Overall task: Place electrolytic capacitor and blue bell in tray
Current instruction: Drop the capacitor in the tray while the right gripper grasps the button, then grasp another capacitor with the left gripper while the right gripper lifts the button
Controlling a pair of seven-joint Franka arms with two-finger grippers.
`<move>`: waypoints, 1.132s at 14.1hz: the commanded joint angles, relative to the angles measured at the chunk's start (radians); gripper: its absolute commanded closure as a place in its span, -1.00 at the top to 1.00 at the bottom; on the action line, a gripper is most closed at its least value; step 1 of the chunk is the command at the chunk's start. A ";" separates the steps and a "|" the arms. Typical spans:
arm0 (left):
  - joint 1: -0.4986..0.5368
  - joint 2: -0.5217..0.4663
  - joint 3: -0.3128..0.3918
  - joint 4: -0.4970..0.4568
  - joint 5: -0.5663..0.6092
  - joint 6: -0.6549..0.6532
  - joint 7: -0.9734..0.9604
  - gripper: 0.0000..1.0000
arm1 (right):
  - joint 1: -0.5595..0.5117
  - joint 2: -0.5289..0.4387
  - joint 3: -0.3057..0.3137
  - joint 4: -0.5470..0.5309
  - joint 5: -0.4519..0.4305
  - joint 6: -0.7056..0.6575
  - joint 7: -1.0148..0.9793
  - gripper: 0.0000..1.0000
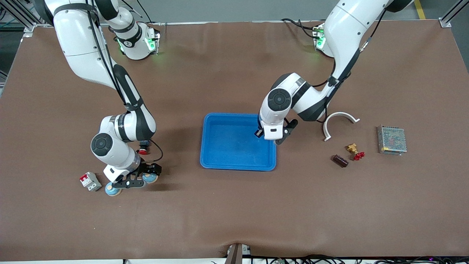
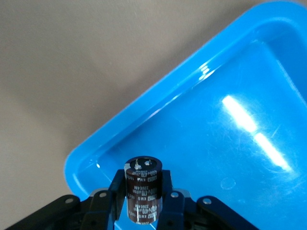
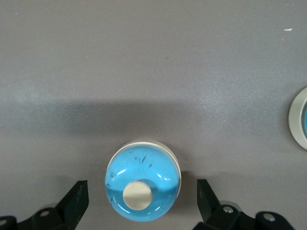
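Note:
The fingers are on both sides of the blue bell in the right wrist view. They would hold it if they closed now. The robot's right gripper will close.
My left gripper (image 2: 143,186) is shut on the electrolytic capacitor (image 2: 143,191), a dark brown cylinder with white print. It hangs over the bright blue tray (image 2: 144,103), just inside the rim at the left arm's end (image 1: 273,146); in the front view that gripper (image 1: 261,133) shows there. My right gripper (image 3: 143,201) is open, low over the table, with a blue bell (image 3: 143,179) standing between its fingers and touching neither. From the front, two blue bells (image 1: 150,178) (image 1: 113,189) show by the right gripper (image 1: 132,182). The other bell's rim (image 3: 300,117) shows at the right wrist view's edge.
A red and white breaker (image 1: 90,181) lies beside the bells, a red-capped part (image 1: 143,149) under the right arm. Toward the left arm's end lie a white curved piece (image 1: 339,119), a dark brown cylinder (image 1: 340,160), a brass fitting (image 1: 352,147), a red piece (image 1: 359,156) and a grey mesh box (image 1: 392,139).

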 commanded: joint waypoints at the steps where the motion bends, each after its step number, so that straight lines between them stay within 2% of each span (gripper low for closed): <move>1: -0.009 0.043 0.007 0.041 0.022 -0.007 -0.021 -1.00 | 0.007 0.020 -0.005 0.022 0.015 0.014 0.001 1.00; 5: -0.007 0.065 0.008 0.042 0.022 -0.007 -0.019 -1.00 | 0.008 0.026 -0.005 0.022 0.014 0.015 0.001 1.00; 6: -0.007 0.066 0.010 0.042 0.022 -0.007 -0.019 -0.78 | 0.008 0.027 -0.005 0.025 0.014 0.015 0.001 1.00; 7: -0.006 0.071 0.010 0.045 0.022 -0.007 -0.018 -0.43 | 0.008 0.027 -0.005 0.026 0.012 0.015 0.001 1.00; 8: -0.006 0.071 0.010 0.045 0.022 -0.007 -0.016 0.11 | 0.008 0.027 -0.005 0.026 0.011 0.015 0.001 1.00; 9: -0.006 0.069 0.010 0.050 0.022 -0.007 -0.015 0.66 | 0.008 0.027 -0.005 0.026 0.011 0.015 0.001 0.83; 10: -0.004 0.065 0.010 0.065 0.022 -0.008 -0.012 1.00 | 0.008 0.027 -0.005 0.026 0.012 0.014 0.001 0.67; 13: 0.011 0.037 0.010 0.109 0.023 -0.034 -0.004 1.00 | 0.008 0.033 -0.005 0.028 0.012 0.015 0.001 0.65; 16: 0.059 0.011 0.014 0.162 0.032 -0.103 0.048 1.00 | 0.008 0.035 -0.005 0.028 0.012 0.015 0.001 0.41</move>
